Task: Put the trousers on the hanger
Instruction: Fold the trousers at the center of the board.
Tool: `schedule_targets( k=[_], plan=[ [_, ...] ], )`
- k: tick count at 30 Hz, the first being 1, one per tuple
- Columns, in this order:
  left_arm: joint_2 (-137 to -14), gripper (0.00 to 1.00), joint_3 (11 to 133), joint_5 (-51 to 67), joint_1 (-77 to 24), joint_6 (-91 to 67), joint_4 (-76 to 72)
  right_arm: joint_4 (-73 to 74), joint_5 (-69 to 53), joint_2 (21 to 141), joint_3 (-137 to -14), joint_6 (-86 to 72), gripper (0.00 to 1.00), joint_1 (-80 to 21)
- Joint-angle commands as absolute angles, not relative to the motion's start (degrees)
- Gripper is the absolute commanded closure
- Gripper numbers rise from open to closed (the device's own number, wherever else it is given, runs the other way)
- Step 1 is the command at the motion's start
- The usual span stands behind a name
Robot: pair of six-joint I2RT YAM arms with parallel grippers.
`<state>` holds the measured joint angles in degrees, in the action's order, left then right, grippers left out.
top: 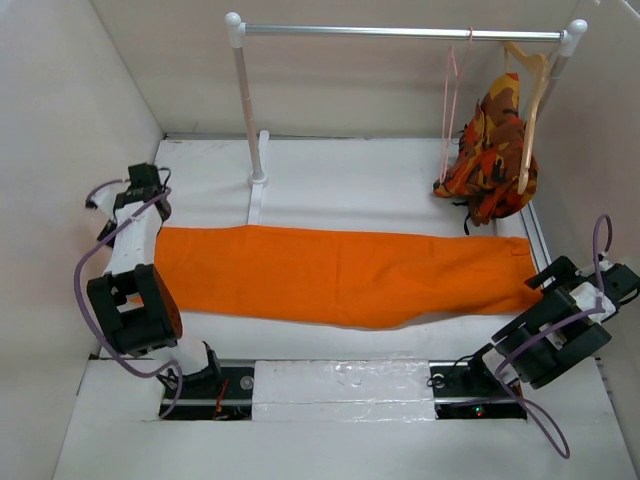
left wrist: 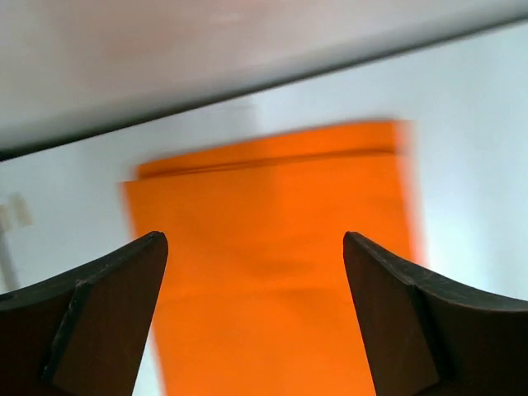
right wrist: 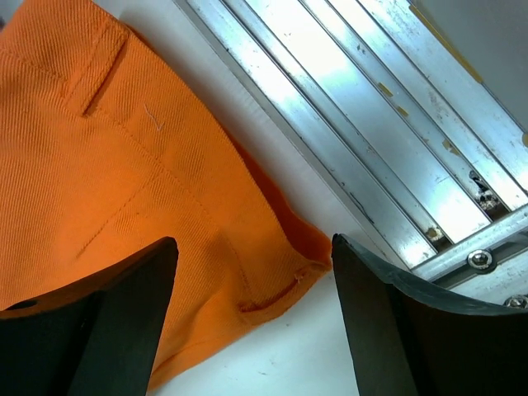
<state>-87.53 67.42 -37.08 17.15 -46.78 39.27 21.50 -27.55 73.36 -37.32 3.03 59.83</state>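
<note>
I will grab the trousers (top: pixel 340 272) next with my right gripper, by their near waist corner (top: pixel 531 301). Then the waist end of the trousers can fold over the legs for hanging.
The orange trousers (top: pixel 340 272) lie flat across the table, leg ends at the left and waist at the right. The pink wire hanger (top: pixel 450 95) hangs empty on the rack's rail. My left gripper (top: pixel 148 200) is open over the leg ends. In the left wrist view the cloth (left wrist: pixel 272 190) fills the gap between the spread fingers of the left gripper (left wrist: pixel 256 239). My right gripper (top: pixel 550 275) is open just over the waist corner. The right wrist view shows that corner (right wrist: pixel 124 165) between the fingers of the right gripper (right wrist: pixel 254 239), and neither gripper holds anything.
A clothes rack (top: pixel 400 32) stands at the back, its left post (top: pixel 245 100) on the table. A wooden hanger (top: pixel 530 90) holds an orange-red-black patterned garment (top: pixel 490 150) at the right. An aluminium rail (right wrist: pixel 371 124) runs along the table's right edge. Walls close in on both sides.
</note>
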Motion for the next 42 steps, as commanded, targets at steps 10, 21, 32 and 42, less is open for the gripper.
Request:
schedule_targets(
  k=[10, 21, 32, 42],
  plan=[
    [-72.17, 1.00, 58.57, -17.07, -21.59, -41.93, 17.62, 21.27, -21.80, 66.89, -31.82, 3.43, 0.19, 59.58],
    [-70.58, 1.00, 48.60, -13.89, -49.83, -48.33, 13.18, 7.63, -34.53, 71.47, -26.89, 5.00, 0.68, 59.59],
    [-67.94, 1.00, 36.92, -7.91, -49.83, -47.02, 9.41, 34.35, -31.99, 40.69, -40.31, 7.81, 1.00, 33.41],
    [-69.78, 1.00, 33.92, -4.75, -49.83, -46.32, 3.53, 35.70, -25.06, 32.79, -49.30, -6.21, 1.00, 1.00]
  ],
)
